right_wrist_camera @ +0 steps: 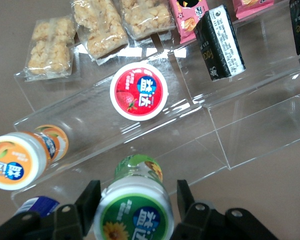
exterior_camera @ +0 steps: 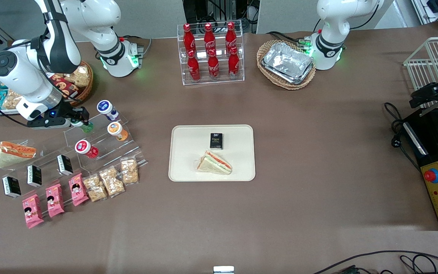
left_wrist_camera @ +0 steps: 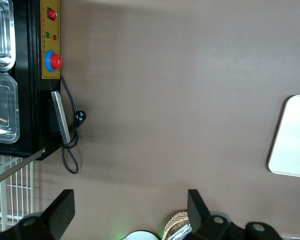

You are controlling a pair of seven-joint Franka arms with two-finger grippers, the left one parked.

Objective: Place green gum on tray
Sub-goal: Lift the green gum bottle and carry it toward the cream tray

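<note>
The green gum (right_wrist_camera: 133, 212) is to go on the cream tray, so the robot's right gripper, which is still closing around it, will next carry it over there.
The green gum (right_wrist_camera: 135, 210) is a small bottle with a white-rimmed green cap. It lies on the clear stepped rack (right_wrist_camera: 200, 145), its cap toward the wrist camera. My right gripper (right_wrist_camera: 137, 189) is still closing on the green gum, with one finger on each side of the cap. In the front view the gripper (exterior_camera: 79, 121) is at the rack's upper step, over the green gum (exterior_camera: 86, 128). The cream tray (exterior_camera: 188, 152) lies at the table's middle, toward the parked arm from the rack. It holds a sandwich (exterior_camera: 214, 163) and a small black box (exterior_camera: 216, 140). The tray's edge also shows in the left wrist view (left_wrist_camera: 292, 140).
Blue-capped (exterior_camera: 105, 107), orange-capped (exterior_camera: 115, 129) and red-capped (exterior_camera: 84, 147) bottles lie on the same rack close to the gripper. Black boxes, pink packets and snack bags lie nearer the front camera. A cola bottle stand (exterior_camera: 210, 53) and a basket of foil trays (exterior_camera: 287, 62) stand farther back.
</note>
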